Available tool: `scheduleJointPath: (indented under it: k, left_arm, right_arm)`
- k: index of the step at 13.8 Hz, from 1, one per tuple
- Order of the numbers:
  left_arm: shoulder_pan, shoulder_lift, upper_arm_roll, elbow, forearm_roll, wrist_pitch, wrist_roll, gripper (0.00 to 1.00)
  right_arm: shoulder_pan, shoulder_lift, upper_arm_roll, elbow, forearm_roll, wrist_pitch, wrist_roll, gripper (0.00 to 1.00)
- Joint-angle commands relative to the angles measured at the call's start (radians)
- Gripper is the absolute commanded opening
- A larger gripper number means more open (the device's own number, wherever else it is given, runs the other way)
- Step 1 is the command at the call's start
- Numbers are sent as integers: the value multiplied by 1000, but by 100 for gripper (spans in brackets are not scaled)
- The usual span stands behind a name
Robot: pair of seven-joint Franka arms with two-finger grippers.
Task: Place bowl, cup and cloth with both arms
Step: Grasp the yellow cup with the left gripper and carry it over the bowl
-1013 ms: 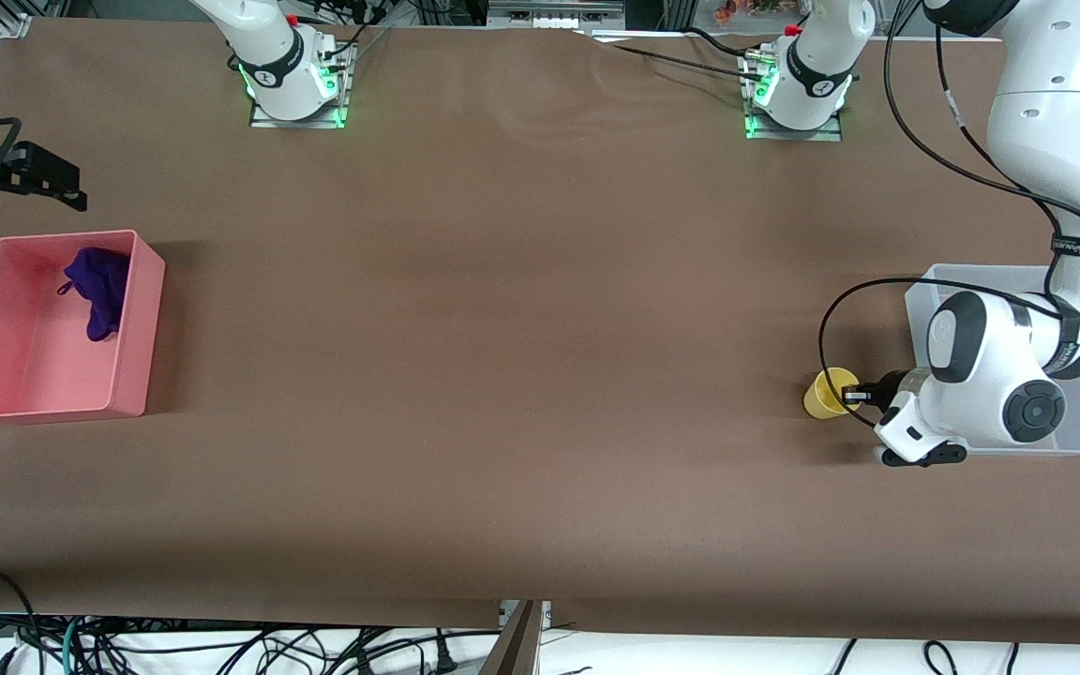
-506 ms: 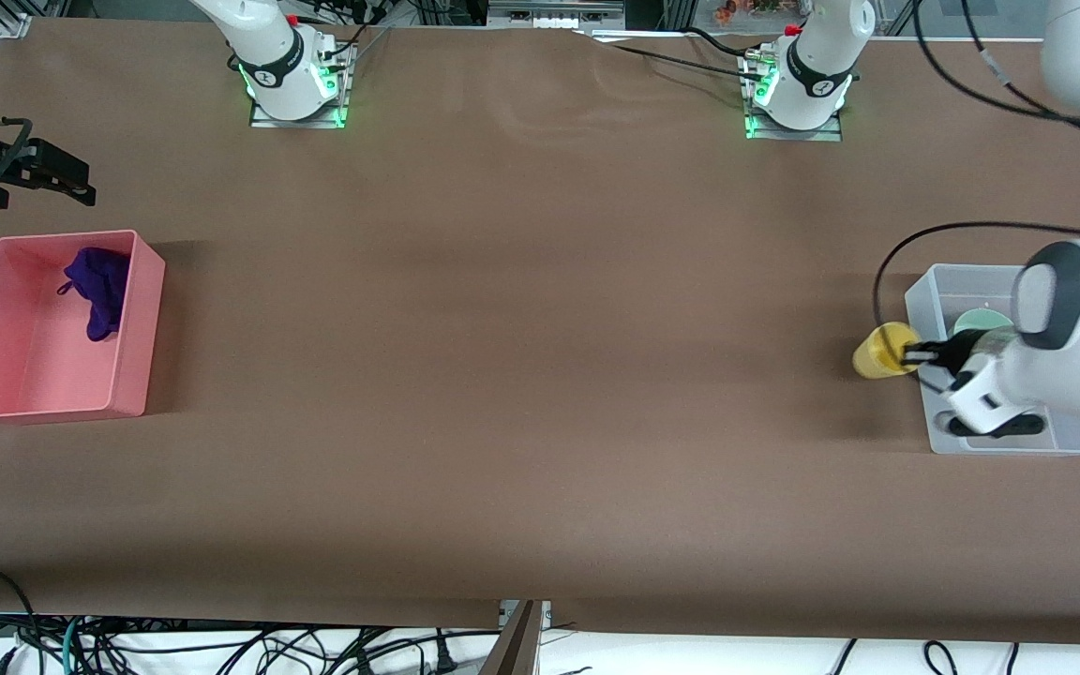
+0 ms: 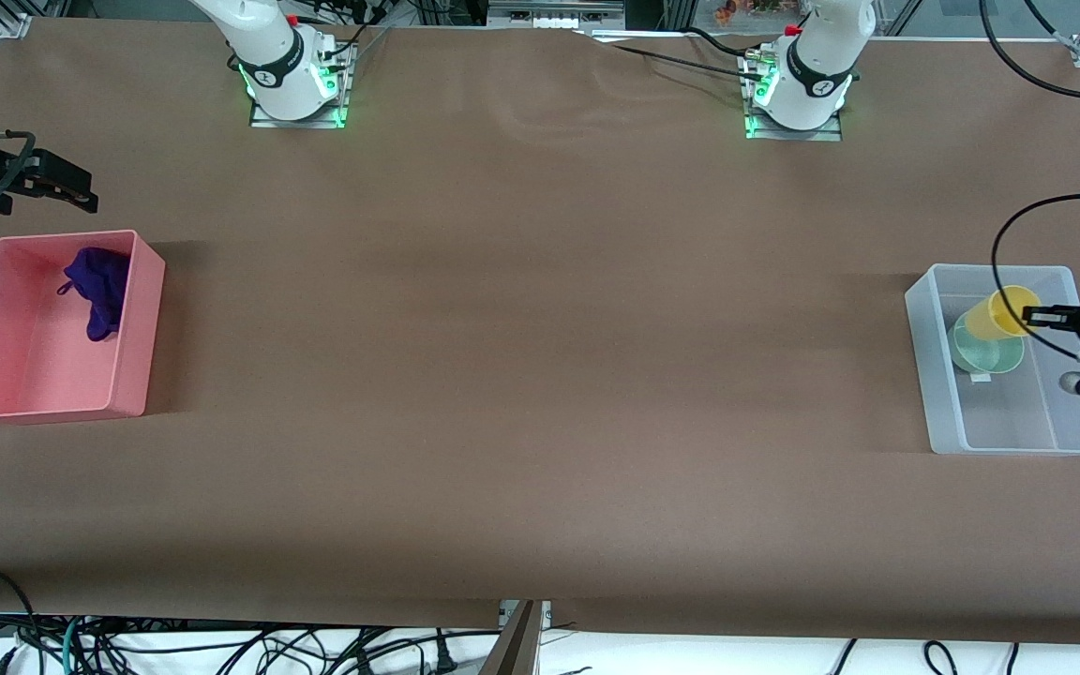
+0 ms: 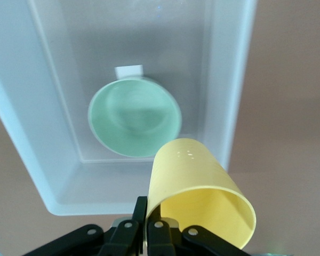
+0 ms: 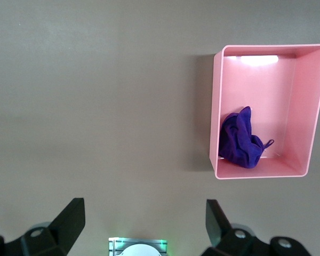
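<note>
The yellow cup hangs above the mint-green bowl's rim [image 4: 98, 95] in the left wrist view, so my left gripper will keep hold of the cup for now and should lower it about 10 cm before letting go.
My left gripper [image 3: 1039, 315] is shut on the rim of the yellow cup [image 3: 997, 314] and holds it tilted in the air over the clear bin [image 3: 922, 361]. In the left wrist view the cup [image 4: 194, 184] hangs pinched at its wall by my gripper [image 4: 147, 213], above the mint-green bowl [image 4: 134, 118]. The bowl [image 3: 985, 351] sits upright in the bin, partly covered by the cup. The purple cloth [image 3: 99, 286] lies in the pink bin [image 3: 137, 328]; it also shows in the right wrist view [image 5: 240, 141]. My right gripper [image 3: 62, 187] is open and empty, up above the table near the pink bin.
The clear bin [image 4: 21, 133] stands at the left arm's end of the table. The pink bin [image 5: 304, 106] stands at the right arm's end. The two arm bases [image 3: 292, 80] [image 3: 798, 89] stand along the table's back edge.
My left gripper has lifted the yellow cup off the table and carried it over the clear bin, above the bowl. My right gripper has barely shifted.
</note>
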Motion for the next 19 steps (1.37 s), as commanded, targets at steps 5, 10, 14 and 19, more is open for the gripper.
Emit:
scheduleJointPath:
  k: [5,10,14,19]
  left_arm:
    - [66,71,-13,-84,34,197,51,0]
    - [83,91,-13,-111,34,218,51,0]
    - [80,74,-17,-100,34,201,51,100]
    - [53,-56,-69,-85,33,104,48,100]
  right_arm:
    - [-3,1,7,7,-4,5,7,100]
    - [-2,1,9,7,-4,10,4,100]
    - [-3,3,9,8,-9,13,2,100]
    - [0,9,10,16,-4,13,4,100]
